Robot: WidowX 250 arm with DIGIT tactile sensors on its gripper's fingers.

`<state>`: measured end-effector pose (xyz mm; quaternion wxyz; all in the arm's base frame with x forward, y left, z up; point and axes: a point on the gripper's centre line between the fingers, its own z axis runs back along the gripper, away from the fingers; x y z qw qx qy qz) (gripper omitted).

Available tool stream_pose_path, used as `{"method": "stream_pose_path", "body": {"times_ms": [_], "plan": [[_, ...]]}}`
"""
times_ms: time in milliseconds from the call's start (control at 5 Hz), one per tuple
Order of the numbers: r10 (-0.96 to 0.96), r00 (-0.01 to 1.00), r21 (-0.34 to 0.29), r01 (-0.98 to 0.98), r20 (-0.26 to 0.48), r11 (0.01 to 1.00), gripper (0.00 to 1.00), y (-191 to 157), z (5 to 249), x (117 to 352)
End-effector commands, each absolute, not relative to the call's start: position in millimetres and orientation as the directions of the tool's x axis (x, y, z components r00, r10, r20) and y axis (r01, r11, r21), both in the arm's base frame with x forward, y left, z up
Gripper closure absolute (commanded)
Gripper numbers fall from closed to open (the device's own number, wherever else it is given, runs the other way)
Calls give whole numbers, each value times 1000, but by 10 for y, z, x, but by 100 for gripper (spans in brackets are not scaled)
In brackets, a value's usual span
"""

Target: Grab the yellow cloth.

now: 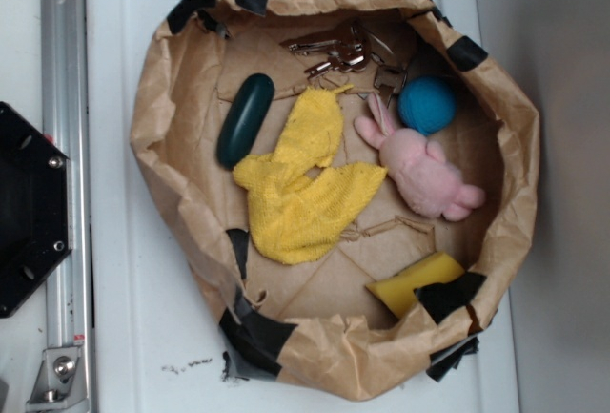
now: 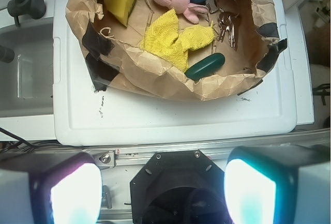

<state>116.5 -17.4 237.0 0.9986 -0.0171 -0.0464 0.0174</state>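
The gripper grabs the crumpled fold that joins the cloth's two lobes next, to lift the yellow cloth [image 1: 297, 179] from the paper basket.
The yellow cloth [image 1: 297, 179] lies crumpled in the middle of a brown paper bag basket [image 1: 172, 98]. In the wrist view the yellow cloth [image 2: 173, 39] shows far ahead, inside the same paper basket [image 2: 155, 81]. My gripper [image 2: 163, 190] hangs well back from it, above the black robot base [image 2: 181, 182]. Its two fingers [image 2: 77, 193] stand wide apart with nothing between them. The exterior view does not show the gripper.
Inside the basket lie a pink plush bunny [image 1: 424, 170], a blue ball [image 1: 427, 105], a dark green oblong case [image 1: 245, 119], a bunch of keys [image 1: 343, 51] and a yellow sponge [image 1: 415, 282]. The basket sits on a white lid [image 2: 170, 118]. A metal rail [image 1: 65, 146] runs along the left.
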Motion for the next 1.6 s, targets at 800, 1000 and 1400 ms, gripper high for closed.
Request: {"method": "stream_pose_path", "body": {"times_ms": [800, 1000, 1400], "plan": [[279, 955, -92, -270, 103, 958, 0, 175, 1516, 2184], [245, 964, -131, -231, 101, 964, 0, 154, 1303, 2330], [1, 1000, -154, 2, 19, 988, 0, -192, 645, 2571]]}}
